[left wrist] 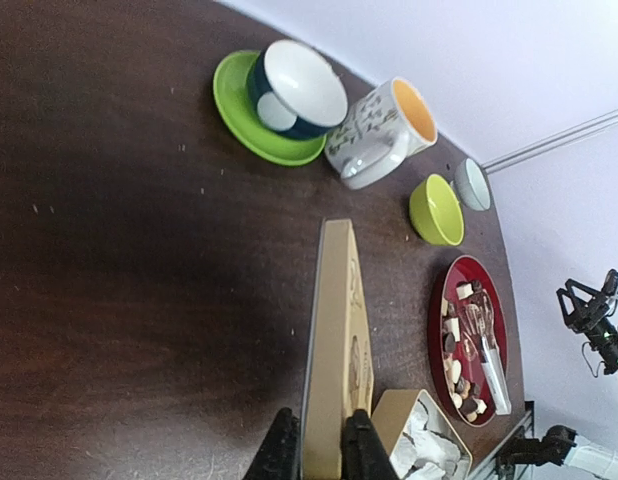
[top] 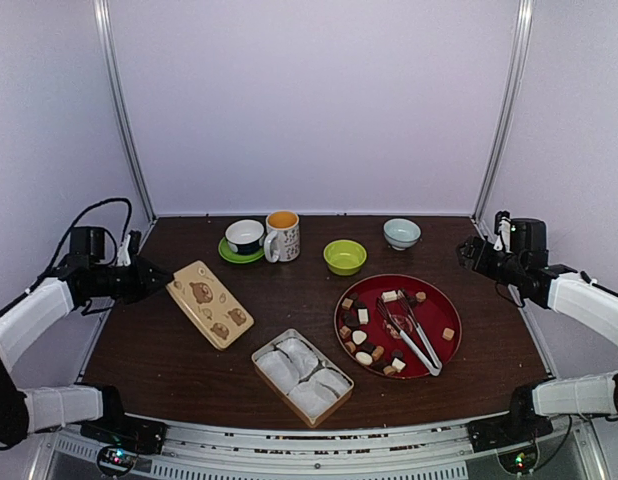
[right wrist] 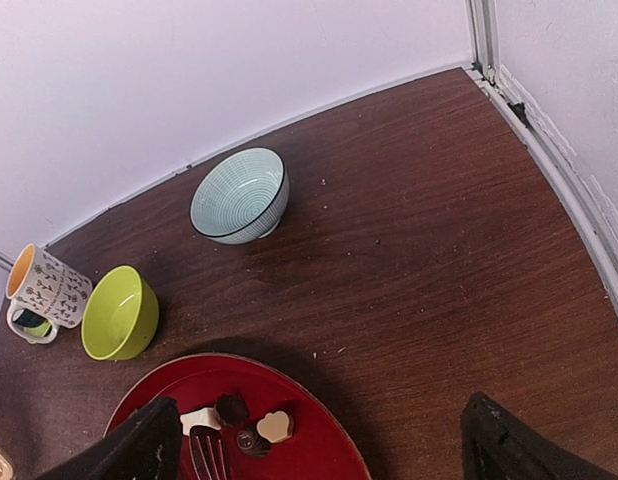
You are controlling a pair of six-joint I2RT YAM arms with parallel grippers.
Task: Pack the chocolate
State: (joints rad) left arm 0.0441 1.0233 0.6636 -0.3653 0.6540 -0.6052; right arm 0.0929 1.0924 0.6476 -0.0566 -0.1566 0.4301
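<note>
The lid hangs tilted in my left gripper. My left gripper needs to move it about 6 cm to the right and lower it about 3 cm before letting go, because the lid would fall onto the table beside the tin (top: 302,377) if I opened now.
The chocolate (top: 364,335) lies scattered as small brown, dark and cream pieces on a red plate (top: 444,300), some also in the right wrist view (right wrist: 274,427). Silver tongs (top: 414,335) rest among them. An open tin (top: 302,377) lined with white paper cups sits near the front edge. Its tan lid (top: 210,303) is tilted, and my left gripper (top: 159,280) is shut on its left edge; the left wrist view shows the lid (left wrist: 334,340) edge-on between the fingers (left wrist: 359,445). My right gripper (top: 469,250) hangs open beyond the plate's far right, holding nothing.
Along the back stand a dark cup on a green saucer (top: 244,240), a patterned mug (top: 282,236), a lime bowl (top: 345,257) and a pale blue bowl (top: 401,233). White walls and metal posts close in the table on three sides.
</note>
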